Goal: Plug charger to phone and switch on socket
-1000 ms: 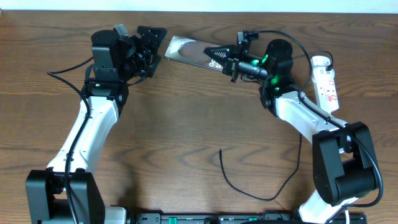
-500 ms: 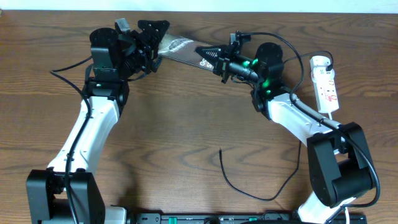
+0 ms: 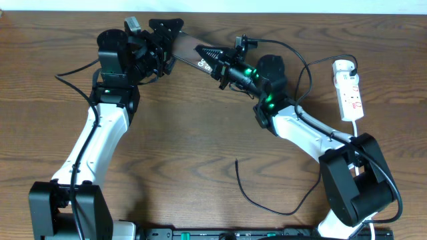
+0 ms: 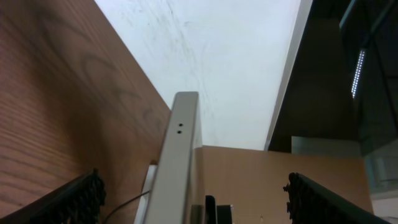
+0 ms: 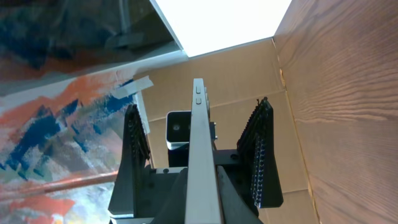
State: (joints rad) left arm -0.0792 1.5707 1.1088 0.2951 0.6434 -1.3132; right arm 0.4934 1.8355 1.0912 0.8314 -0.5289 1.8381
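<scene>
My left gripper is to grab the phone's end opposite the lettering [image 3: 181, 47] next. That leaves the lettered end free for plugging in the charger [image 3: 238, 175].
The phone [image 3: 189, 50], a dark slab with white lettering, is held tilted above the table's back edge. My right gripper [image 3: 212, 61] is shut on its right end. Its left end lies between the fingers of my left gripper [image 3: 165, 35], which is open. In the left wrist view the phone's pale edge [image 4: 177, 155] stands between the spread fingers [image 4: 193, 183], apart from both. In the right wrist view my fingers [image 5: 200, 202] clamp the phone's edge [image 5: 199, 130]. The charger [image 3: 238, 175], a thin black cable, lies loose on the table at the front. The socket [image 3: 349, 90] lies at the far right.
The socket's white cord [image 3: 355, 125] runs down toward the right arm's base. Both arms reach to the back of the wooden table [image 3: 187, 133]. A pale wall and cardboard stand behind the table's back edge.
My right gripper has carried the phone left and up from the table. The phone's left end has come in between the left gripper's open fingers. The left arm has barely moved.
</scene>
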